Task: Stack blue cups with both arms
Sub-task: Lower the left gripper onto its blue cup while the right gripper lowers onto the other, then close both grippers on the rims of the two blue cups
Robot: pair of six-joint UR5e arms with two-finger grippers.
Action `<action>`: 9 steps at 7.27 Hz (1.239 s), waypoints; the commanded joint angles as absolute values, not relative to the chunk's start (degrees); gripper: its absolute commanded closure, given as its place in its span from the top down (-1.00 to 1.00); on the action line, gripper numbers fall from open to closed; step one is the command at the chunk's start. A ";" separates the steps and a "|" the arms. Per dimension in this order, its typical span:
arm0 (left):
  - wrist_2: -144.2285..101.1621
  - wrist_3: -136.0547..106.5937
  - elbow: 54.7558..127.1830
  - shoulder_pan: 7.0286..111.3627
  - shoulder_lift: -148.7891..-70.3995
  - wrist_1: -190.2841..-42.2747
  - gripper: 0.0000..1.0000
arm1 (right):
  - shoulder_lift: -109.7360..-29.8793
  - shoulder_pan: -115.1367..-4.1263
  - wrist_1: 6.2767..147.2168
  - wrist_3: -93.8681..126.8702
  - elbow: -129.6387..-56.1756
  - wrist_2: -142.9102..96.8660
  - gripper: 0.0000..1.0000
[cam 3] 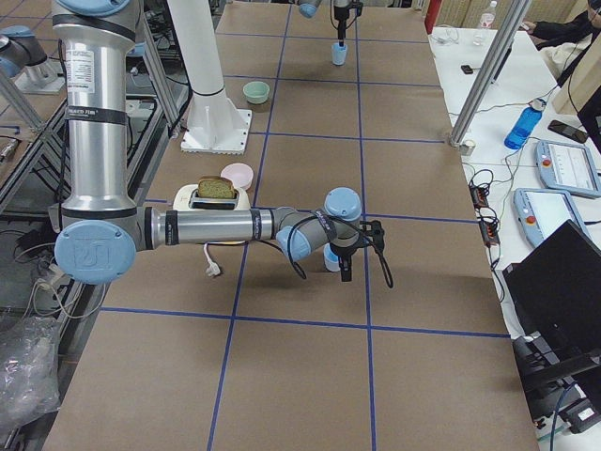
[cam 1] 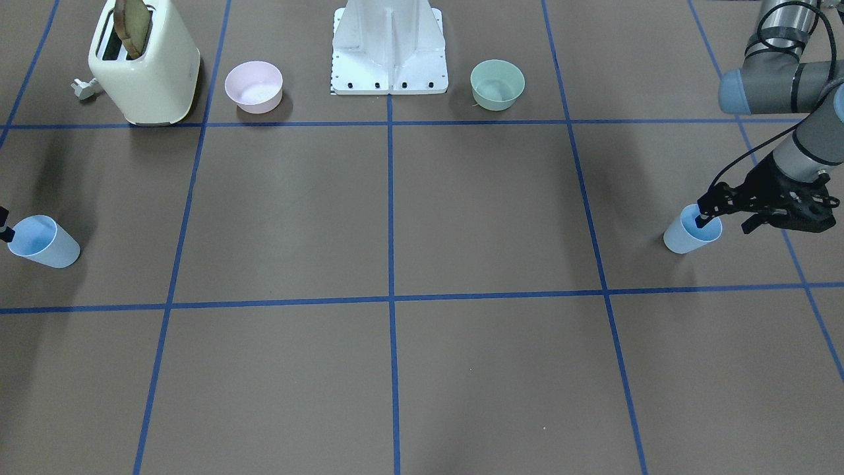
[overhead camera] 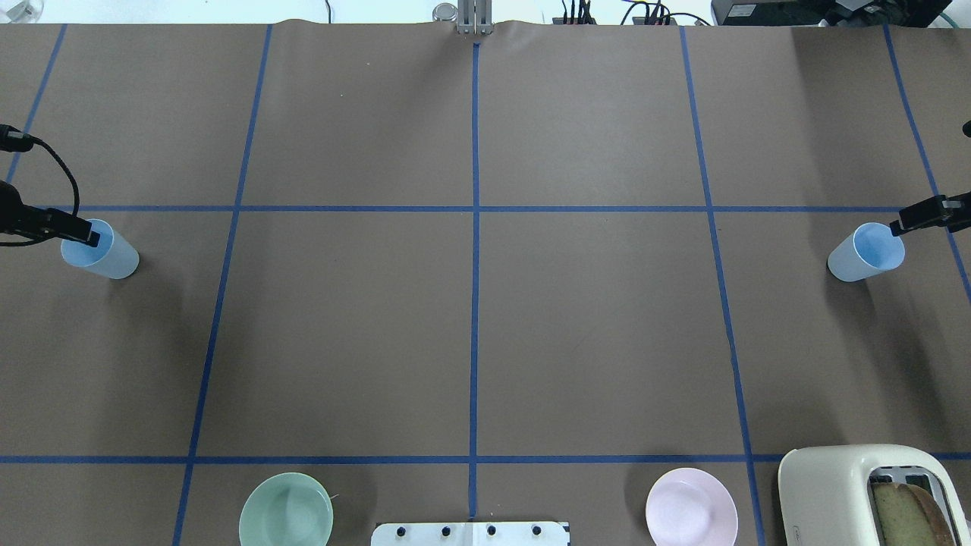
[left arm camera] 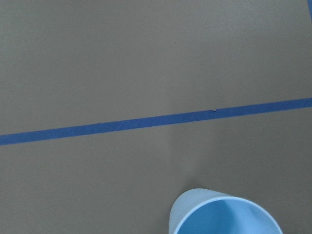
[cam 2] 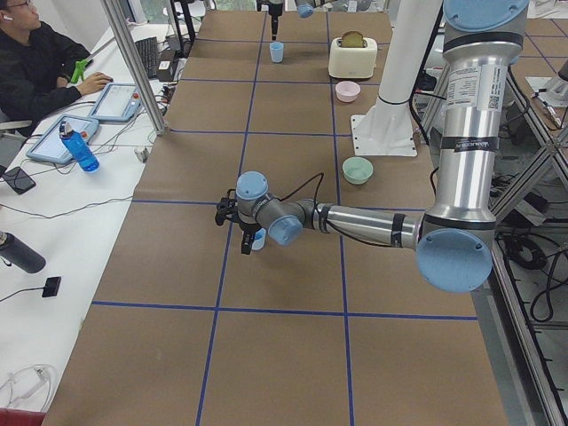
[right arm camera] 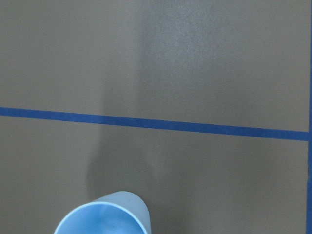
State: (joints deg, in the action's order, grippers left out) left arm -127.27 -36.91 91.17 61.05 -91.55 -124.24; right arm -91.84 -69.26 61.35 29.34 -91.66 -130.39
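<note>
I am not ready to close my right gripper yet. My fingers are still above the cup's rim (cam 1: 721,227), so I need to lower the gripper first and then close it on the cup.
Two light-blue cups stand upright at opposite ends of the table. One cup (cam 1: 686,239) (overhead camera: 108,259) is by my left gripper (cam 1: 725,223). That gripper is open: one finger (overhead camera: 76,229) dips inside the rim and the other is outside the wall. The left wrist view shows this cup's rim (left arm camera: 224,217) at the bottom edge. The other cup (cam 1: 46,245) (overhead camera: 861,259) (right arm camera: 105,217) is by my right gripper (overhead camera: 899,226). One finger has its tip at the cup's rim, and this gripper is open.
A cream toaster (cam 1: 148,72) holding a bread slice, a pink bowl (cam 1: 254,87) and a pale green bowl (cam 1: 497,84) stand in a row beside the white pedestal (cam 1: 389,56). Blue tape lines grid the brown table. An operator sits at a side desk (cam 2: 35,67).
</note>
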 commanded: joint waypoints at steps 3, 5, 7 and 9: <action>-127.27 -36.91 91.23 60.64 -91.49 -124.28 0.92 | -91.93 -66.45 61.26 29.79 -91.41 -130.43 1.00; -127.27 -36.91 91.23 60.64 -91.49 -124.28 0.74 | -92.02 -65.92 61.35 29.79 -91.41 -130.34 1.00; -127.27 -36.48 91.23 60.64 -91.49 -124.28 0.38 | -92.02 -65.74 61.26 29.71 -91.14 -130.34 1.00; -127.27 -36.56 91.23 60.64 -91.58 -124.28 -0.34 | -92.02 -65.74 61.26 29.71 -91.05 -130.34 1.00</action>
State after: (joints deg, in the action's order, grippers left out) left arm -127.27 -36.59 91.23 60.64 -91.54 -124.28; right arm -92.02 -65.77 61.27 29.72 -91.11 -130.34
